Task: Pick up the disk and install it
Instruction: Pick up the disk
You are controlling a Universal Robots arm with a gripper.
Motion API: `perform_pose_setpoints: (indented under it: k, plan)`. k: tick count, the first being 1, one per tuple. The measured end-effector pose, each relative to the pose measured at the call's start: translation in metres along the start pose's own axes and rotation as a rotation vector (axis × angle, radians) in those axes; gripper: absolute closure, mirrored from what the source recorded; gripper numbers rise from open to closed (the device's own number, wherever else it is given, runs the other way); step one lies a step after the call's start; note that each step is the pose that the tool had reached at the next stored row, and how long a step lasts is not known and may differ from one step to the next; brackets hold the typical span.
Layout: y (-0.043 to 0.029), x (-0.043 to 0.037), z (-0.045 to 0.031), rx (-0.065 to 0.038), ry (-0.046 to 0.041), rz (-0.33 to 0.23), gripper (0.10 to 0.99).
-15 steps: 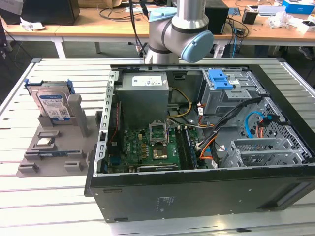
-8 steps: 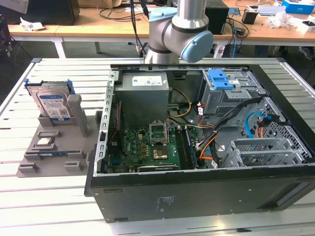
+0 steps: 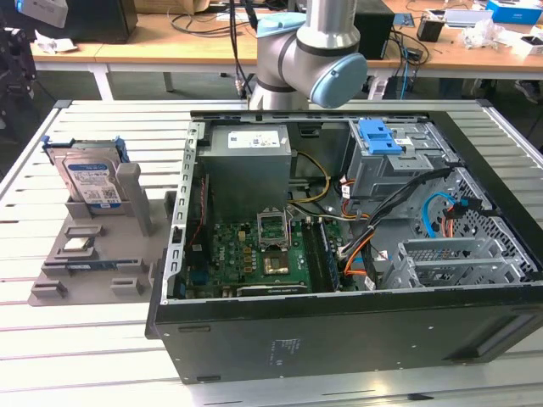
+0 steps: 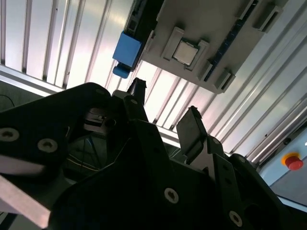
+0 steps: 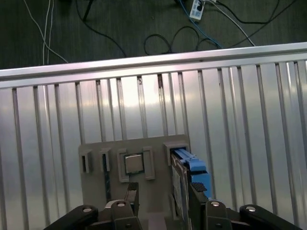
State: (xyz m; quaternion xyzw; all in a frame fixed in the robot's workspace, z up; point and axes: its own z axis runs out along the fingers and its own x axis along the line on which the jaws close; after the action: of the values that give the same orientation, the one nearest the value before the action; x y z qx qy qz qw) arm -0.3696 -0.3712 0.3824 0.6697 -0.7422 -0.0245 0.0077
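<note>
The gripper grips the disk by the caddy's blue edge [image 3: 121, 147] next, since the grey holder's slot closes around the disk's lower end.
The disk [image 3: 92, 182] is a silver drive with a white-and-blue label in a blue caddy. It stands upright in a slot of a grey holder [image 3: 127, 246] on the slatted table, at the exterior view's left. In the first wrist view I look down on the disk [image 5: 181, 175] edge-on, with my gripper [image 5: 163, 199] open well above it. The disk's top edge appears between the two fingertips, close to one finger [image 5: 196, 194]. In the second wrist view my gripper [image 4: 163, 112] is open and empty, and the caddy's blue corner [image 4: 127, 52] shows beyond it.
An open computer case [image 3: 339, 212] lies beside the holder, with a grey power-supply box [image 3: 246, 161], a motherboard [image 3: 267, 250] and a blue bracket [image 3: 379, 136] inside. A square chip [image 5: 134, 164] sits in the holder. My arm [image 3: 310, 51] rises behind the case. A red button [image 4: 293, 162] stands off the table.
</note>
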Motion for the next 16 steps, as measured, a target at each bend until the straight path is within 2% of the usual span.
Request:
perform_pose_setpoints:
  k: [8, 16]
  plan:
    - [-0.0125, -0.0147, 0.0024, 0.000, 0.0009, -0.009, 0.545]
    - [-0.0207, -0.0217, 0.0036, 0.000, 0.0016, -0.017, 0.545]
